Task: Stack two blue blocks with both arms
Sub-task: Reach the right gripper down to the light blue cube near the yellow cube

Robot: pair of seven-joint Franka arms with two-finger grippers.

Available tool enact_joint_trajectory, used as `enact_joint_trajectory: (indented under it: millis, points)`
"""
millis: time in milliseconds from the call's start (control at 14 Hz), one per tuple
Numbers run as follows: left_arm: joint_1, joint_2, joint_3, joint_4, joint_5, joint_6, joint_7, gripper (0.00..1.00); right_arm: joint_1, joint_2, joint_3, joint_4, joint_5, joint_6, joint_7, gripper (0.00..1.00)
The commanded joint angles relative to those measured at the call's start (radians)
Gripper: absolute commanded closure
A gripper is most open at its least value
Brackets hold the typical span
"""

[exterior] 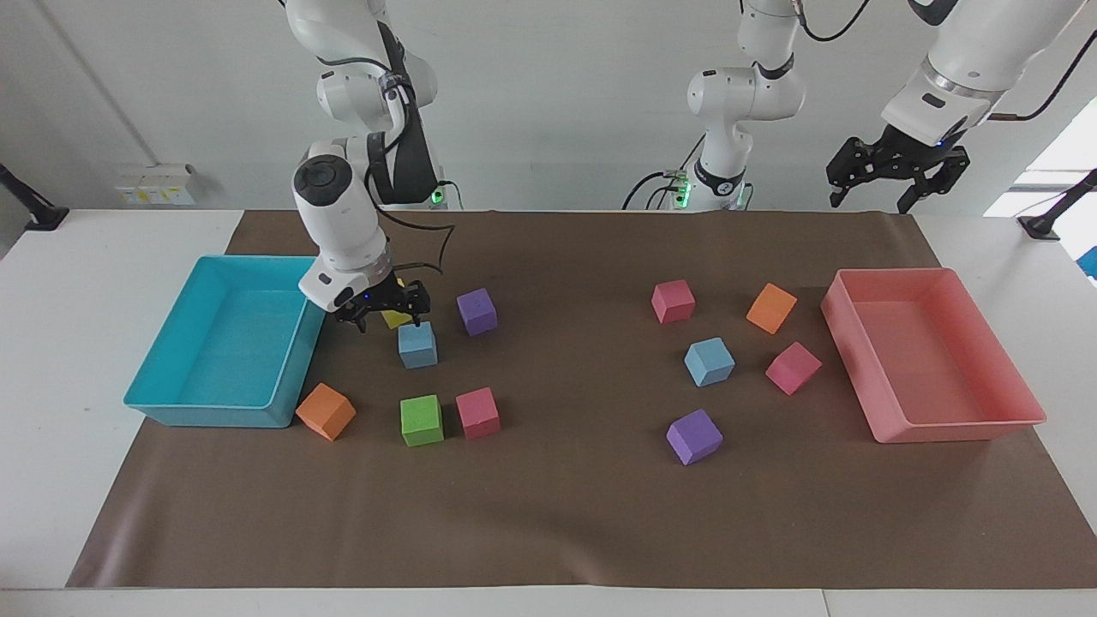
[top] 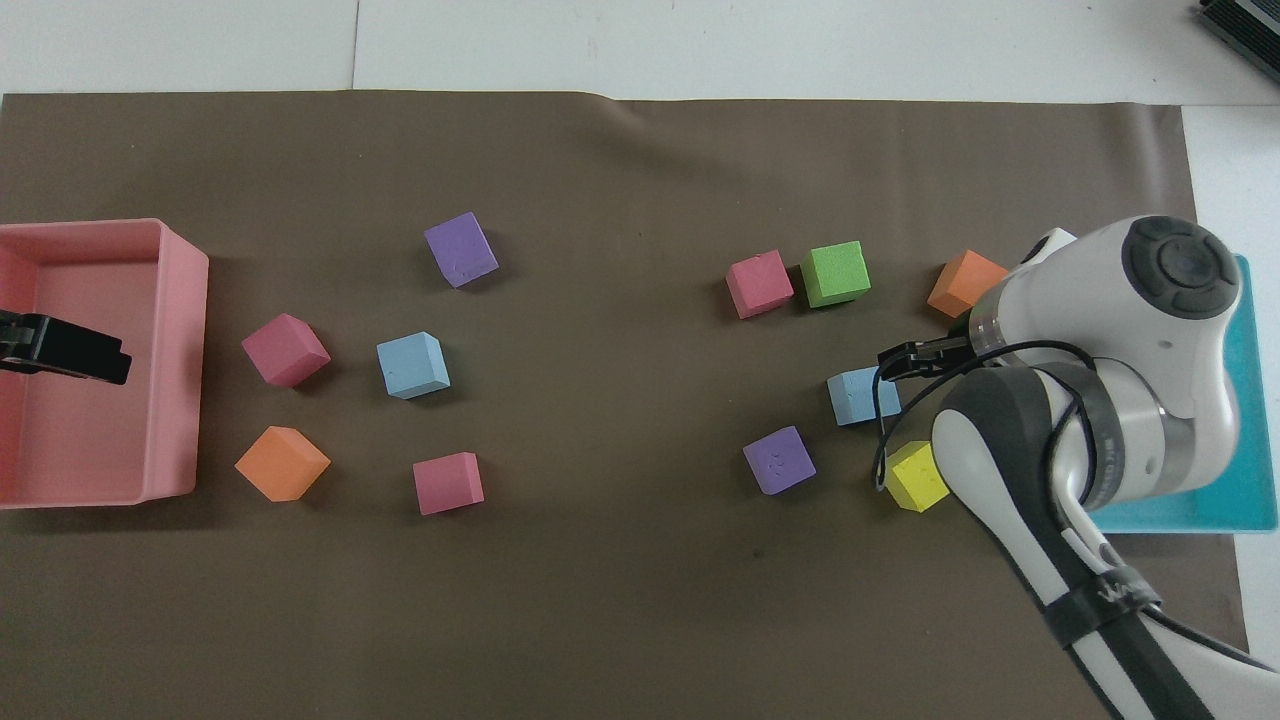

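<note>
I should lower my right gripper about 4 cm toward the block before closing, as its fingers stop above the blue block's edge (top: 863,396) beside the yellow cube (top: 917,478) and would miss now.
One blue block (exterior: 417,344) (top: 858,397) lies on the brown mat toward the right arm's end, beside a yellow cube (exterior: 395,320). The other blue block (exterior: 709,362) (top: 412,365) lies toward the left arm's end. My right gripper (exterior: 387,321) (top: 900,360) hangs low and open beside the first blue block, one fingertip just above the block's edge, holding nothing. High up, my left gripper (exterior: 893,178) (top: 70,352) waits open and empty over the pink tray (exterior: 943,426).
A cyan tray (exterior: 171,403) stands at the right arm's end, partly covered by that arm in the overhead view. Purple (exterior: 476,310), green (exterior: 422,420), pink (exterior: 477,413) and orange (exterior: 326,411) cubes surround the first blue block. Several more cubes ring the second.
</note>
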Motion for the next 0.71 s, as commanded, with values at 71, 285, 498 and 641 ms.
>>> enact_joint_trajectory:
  millis: [71,285,498,641]
  points:
    - [0.018,-0.024,-0.01,-0.024,-0.01,-0.001,-0.006,0.0,0.009,0.003,-0.001,-0.092,0.02,0.107,-0.011,0.0]
    - [0.018,-0.024,-0.01,-0.024,-0.01,-0.001,-0.006,0.0,0.025,0.015,-0.001,-0.147,0.023,0.182,-0.02,0.0]
    - [0.02,-0.024,-0.009,-0.024,-0.01,-0.001,-0.006,0.0,0.026,0.022,-0.001,-0.161,0.055,0.191,-0.026,0.0]
    - [0.018,-0.024,-0.009,-0.024,-0.01,0.0,-0.006,0.0,0.025,0.029,-0.001,-0.168,0.055,0.194,-0.049,0.0]
